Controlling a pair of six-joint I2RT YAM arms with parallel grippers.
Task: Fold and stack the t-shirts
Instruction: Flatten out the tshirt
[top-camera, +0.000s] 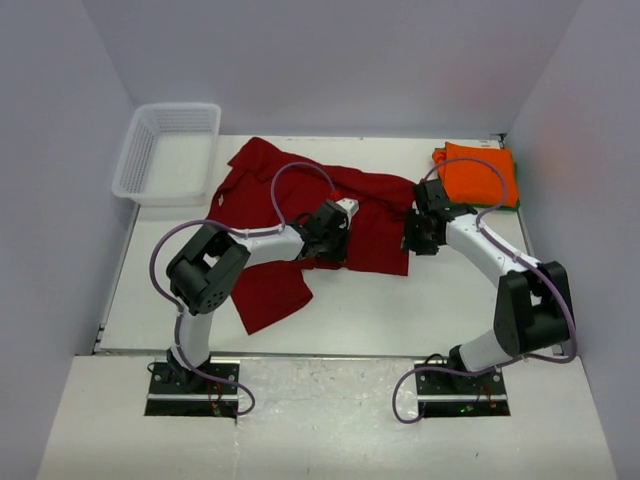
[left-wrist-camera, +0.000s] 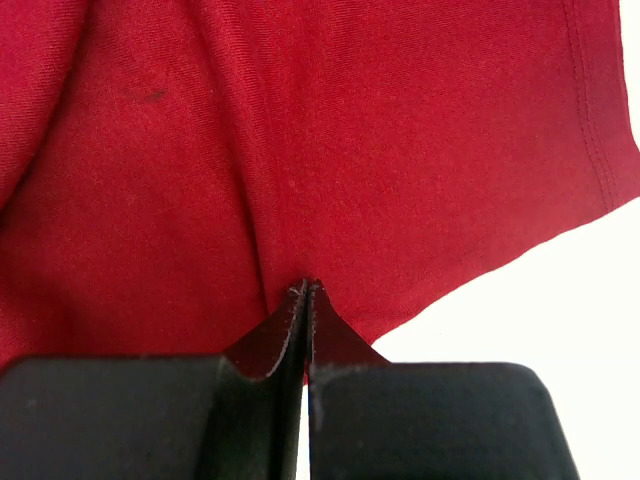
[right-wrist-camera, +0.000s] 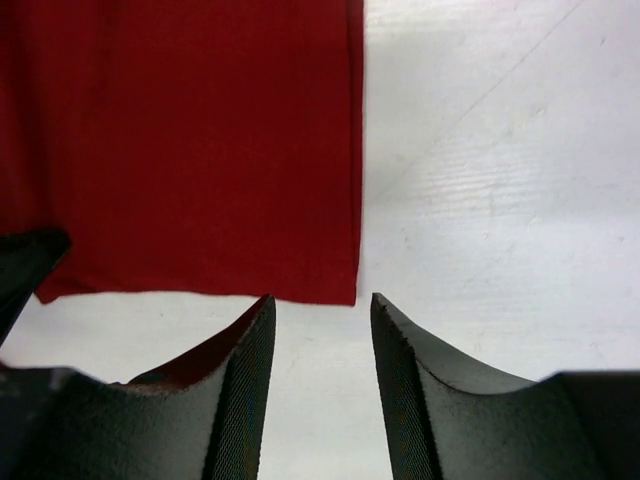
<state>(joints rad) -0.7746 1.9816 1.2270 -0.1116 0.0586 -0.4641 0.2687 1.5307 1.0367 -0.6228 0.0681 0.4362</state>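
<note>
My right gripper grabs the near corner of the dark red t-shirt next, so both grippers get to spread it for folding.
The dark red t-shirt (top-camera: 300, 200) lies spread out and creased on the table. My left gripper (top-camera: 335, 232) is over its lower middle. In the left wrist view the jaws (left-wrist-camera: 305, 287) are shut, tips pinched into the red cloth (left-wrist-camera: 330, 130), with creases running up from them. My right gripper (top-camera: 414, 236) is open and empty at the shirt's right corner. In the right wrist view that corner (right-wrist-camera: 200, 150) lies just ahead of the open fingertips (right-wrist-camera: 320, 298). The bright orange t-shirt (top-camera: 478, 174) lies folded at the back right on a green one, of which only an edge (top-camera: 515, 203) shows.
A white mesh basket (top-camera: 168, 152) stands at the back left corner. Bare white table (top-camera: 400, 310) lies in front of the shirt. Grey walls close in the left, back and right sides.
</note>
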